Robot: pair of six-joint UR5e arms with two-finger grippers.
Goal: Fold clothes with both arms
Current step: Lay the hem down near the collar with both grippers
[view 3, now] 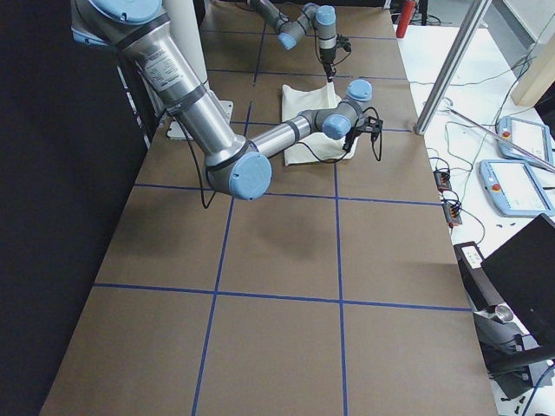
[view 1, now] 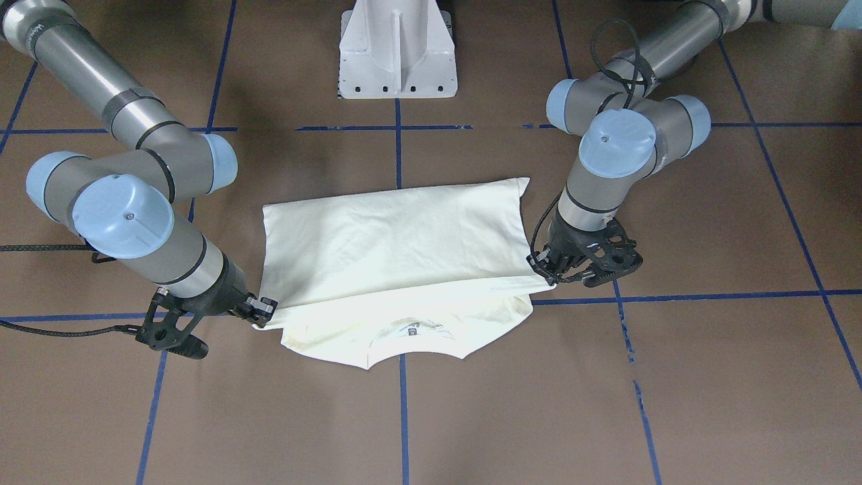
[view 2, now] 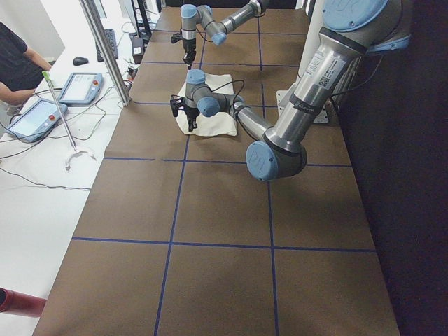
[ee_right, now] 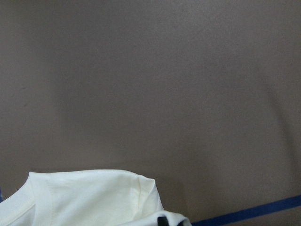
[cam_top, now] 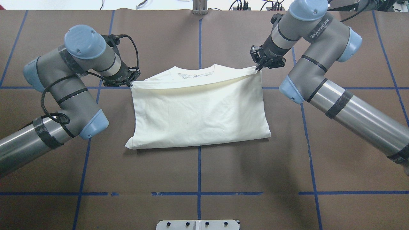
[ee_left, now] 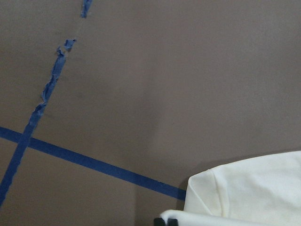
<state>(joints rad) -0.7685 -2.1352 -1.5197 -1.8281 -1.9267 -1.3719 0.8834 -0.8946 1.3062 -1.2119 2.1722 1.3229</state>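
The shirt's held corner (view 1: 272, 323) sits low against the shirt's shoulder (view 1: 297, 336) and would remain there, so it is time to open my right gripper now.
The cream T-shirt (view 1: 394, 242) (cam_top: 199, 111) lies plain side up on the brown table, its hem layer folded over toward the collar (view 1: 411, 330) (cam_top: 195, 74). My left gripper (view 1: 547, 275) (cam_top: 131, 82) is shut on one corner of that folded-over edge. The opposite corner is pinched in my right gripper (view 1: 264, 314) (cam_top: 257, 67), which is also shut. The held edge stretches between them just short of the collar. Each wrist view shows a shirt corner (ee_left: 254, 188) (ee_right: 94, 197) beyond black fingertips (ee_left: 164, 221) (ee_right: 162, 220). A printed neck label is visible inside the collar.
The white pedestal base (view 1: 397, 50) (cam_top: 198, 224) stands on the robot's side of the shirt. Blue tape lines (cam_top: 199, 179) grid the table. A side bench holds control pendants (view 2: 80, 87) (view 3: 520, 186), with a metal post (view 2: 105, 49) and a person's arm (view 2: 14, 66) nearby.
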